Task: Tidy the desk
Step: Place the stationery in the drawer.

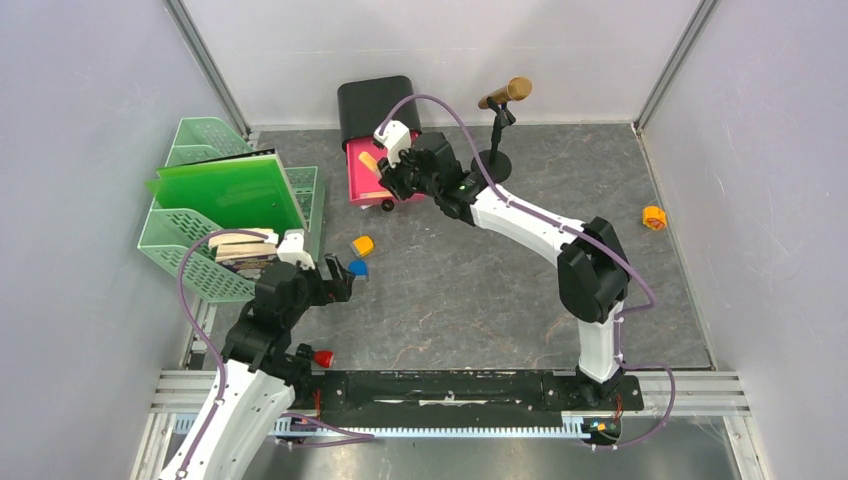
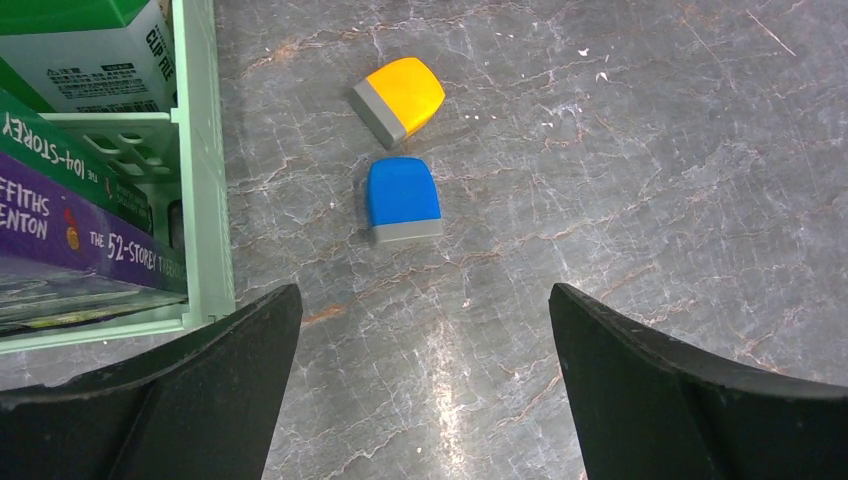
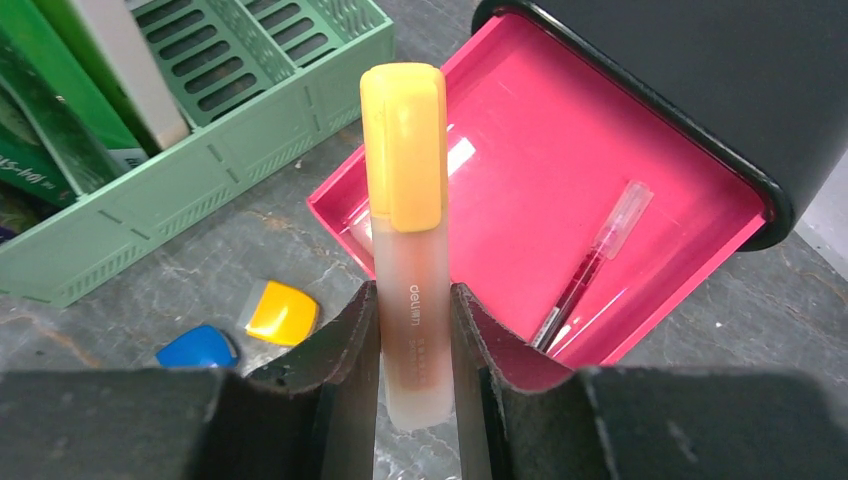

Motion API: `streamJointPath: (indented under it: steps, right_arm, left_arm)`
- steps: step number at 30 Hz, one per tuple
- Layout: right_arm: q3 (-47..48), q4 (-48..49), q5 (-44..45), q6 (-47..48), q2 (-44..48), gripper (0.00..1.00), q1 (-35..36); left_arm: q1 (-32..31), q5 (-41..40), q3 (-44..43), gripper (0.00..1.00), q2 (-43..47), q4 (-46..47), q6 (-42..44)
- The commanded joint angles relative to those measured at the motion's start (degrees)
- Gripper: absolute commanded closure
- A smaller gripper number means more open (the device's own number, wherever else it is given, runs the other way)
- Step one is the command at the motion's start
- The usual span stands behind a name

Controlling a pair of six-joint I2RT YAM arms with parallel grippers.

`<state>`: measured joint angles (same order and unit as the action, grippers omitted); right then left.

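Note:
My right gripper should move the highlighter about 5 cm outward and about 4 cm down before opening: its capless end reaches past the drawer's front edge, so if I opened now, the highlighter would end across that edge.
The desk [image 1: 470,290] is dark grey with pale veins. My right gripper [image 3: 415,300] is shut on a yellow-capped highlighter [image 3: 405,190] and holds it over the front left corner of the open pink drawer [image 3: 520,170]; in the top view the gripper [image 1: 385,175] is above that drawer [image 1: 362,185]. A red pen [image 3: 590,268] lies in the drawer. My left gripper [image 2: 425,310] is open and empty, just short of a blue eraser [image 2: 402,200] and an orange eraser [image 2: 400,97]. In the top view the left gripper [image 1: 340,283] is beside the blue eraser [image 1: 358,267].
A mint-green tiered tray [image 1: 190,255] with books and a green folder [image 1: 230,190] stands at the left. A black drawer box [image 1: 375,100] stands at the back. A microphone on a stand [image 1: 497,130] is back centre. An orange roll [image 1: 654,217] lies at right.

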<state>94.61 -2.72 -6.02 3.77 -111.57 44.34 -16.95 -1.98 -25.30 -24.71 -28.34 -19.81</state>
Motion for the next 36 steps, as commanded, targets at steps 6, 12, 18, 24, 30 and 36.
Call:
streamJointPath:
  steps: [6, 12, 18, 24, 30, 36]
  right_arm:
    - [3.1, 12.0, 3.6, 0.9, -4.0, 1.00, -0.7]
    - [5.3, 15.0, 4.5, 0.2, -7.5, 1.00, -0.8]
    - [7.6, 15.0, 5.7, 1.6, -10.0, 1.00, -0.7]
    - [4.4, 17.2, 5.7, 2.3, -9.7, 0.96, -0.7]
    - [2.3, 17.3, 5.7, 2.4, -9.5, 0.96, -0.7]
    - [1.4, 16.9, 7.3, 3.2, -9.5, 0.70, -0.7]
  left_arm:
    - [0.3, -1.1, 0.2, 0.00, 0.0, 1.4, -0.4]
    - [0.3, -2.4, 0.1, 0.00, 0.1, 1.1, -0.7]
    - [0.3, -3.4, 0.0, 0.00, 0.8, 0.7, -1.0]
    - [0.3, -3.3, 0.0, 0.00, 0.6, 0.7, -1.0]
    - [0.3, -3.2, -0.1, 0.00, 0.0, 0.7, -1.1]
    - [0.3, -3.3, -0.1, 0.00, 0.1, 0.7, -1.1]
